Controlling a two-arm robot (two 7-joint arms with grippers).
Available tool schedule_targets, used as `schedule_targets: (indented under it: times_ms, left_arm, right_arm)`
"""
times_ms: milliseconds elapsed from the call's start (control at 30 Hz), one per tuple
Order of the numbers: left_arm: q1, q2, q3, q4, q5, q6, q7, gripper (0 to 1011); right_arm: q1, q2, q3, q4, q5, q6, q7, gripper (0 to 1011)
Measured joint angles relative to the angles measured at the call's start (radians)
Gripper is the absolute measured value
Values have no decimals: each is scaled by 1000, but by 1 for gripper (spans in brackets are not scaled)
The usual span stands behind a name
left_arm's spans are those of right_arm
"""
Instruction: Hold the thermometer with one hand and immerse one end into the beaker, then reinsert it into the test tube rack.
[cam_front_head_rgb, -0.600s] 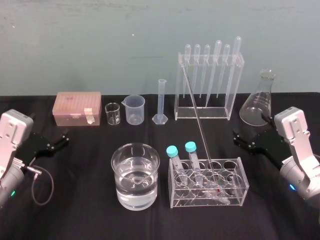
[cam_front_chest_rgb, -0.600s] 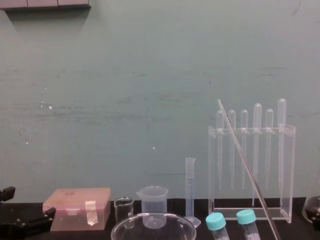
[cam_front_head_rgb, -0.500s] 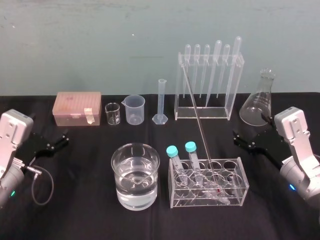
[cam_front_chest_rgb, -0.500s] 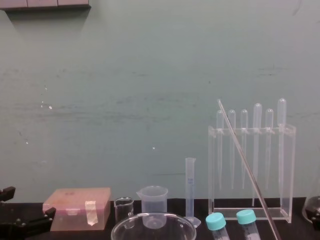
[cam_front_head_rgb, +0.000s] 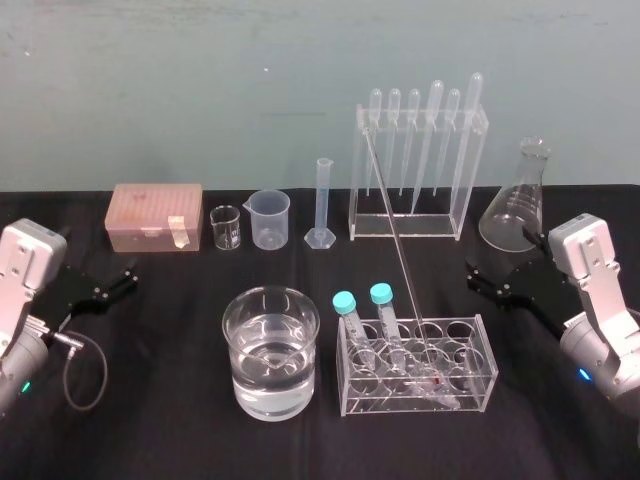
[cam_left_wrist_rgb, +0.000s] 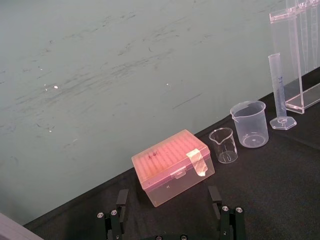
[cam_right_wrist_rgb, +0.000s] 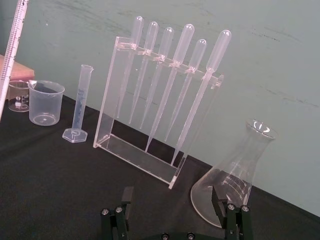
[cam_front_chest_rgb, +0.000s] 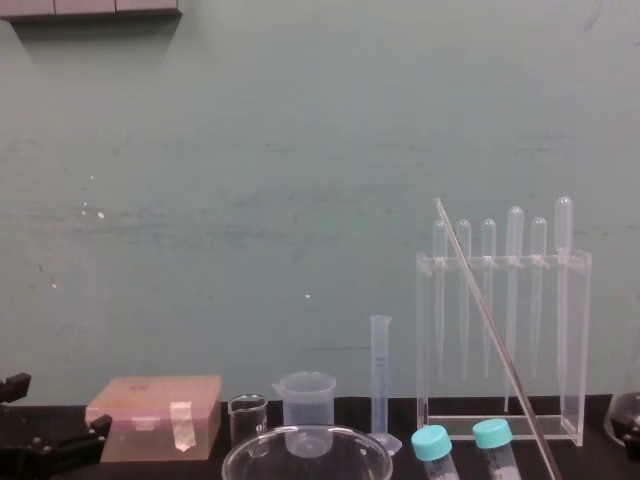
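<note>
I should next grab the thermometer by its upper part (cam_front_chest_rgb: 463, 254) with my right gripper, to immerse one end of the thermometer into the beaker.
The thermometer (cam_front_head_rgb: 400, 255) is a long thin glass rod leaning in the low clear test tube rack (cam_front_head_rgb: 485, 375) at the front centre. Its red tip sits at the rack's bottom and its top rises to the left, in front of the pipette stand. It also shows in the chest view (cam_front_chest_rgb: 495, 335) and the right wrist view (cam_right_wrist_rgb: 12, 35). Two blue-capped tubes stand in the rack. The beaker (cam_front_head_rgb: 271, 350), wide and part full of water, stands left of the rack. My left gripper (cam_front_head_rgb: 120, 282) rests open at the far left. My right gripper (cam_front_head_rgb: 485, 282) rests open at the far right. Neither holds anything.
Along the back stand a pink tip box (cam_front_head_rgb: 155, 215), a tiny glass beaker (cam_front_head_rgb: 225, 227), a plastic spouted cup (cam_front_head_rgb: 270, 218), a graduated cylinder (cam_front_head_rgb: 322, 205), a tall acrylic stand with several pipettes (cam_front_head_rgb: 415, 165) and a conical flask (cam_front_head_rgb: 520, 200) just behind my right gripper.
</note>
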Motion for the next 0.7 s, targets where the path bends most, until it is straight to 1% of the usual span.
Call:
schedule_targets:
  times_ms: [700]
  left_arm:
    - [0, 0, 0, 0, 0, 0, 0, 1008]
  right_arm:
    - [0, 0, 0, 0, 0, 0, 0, 1004]
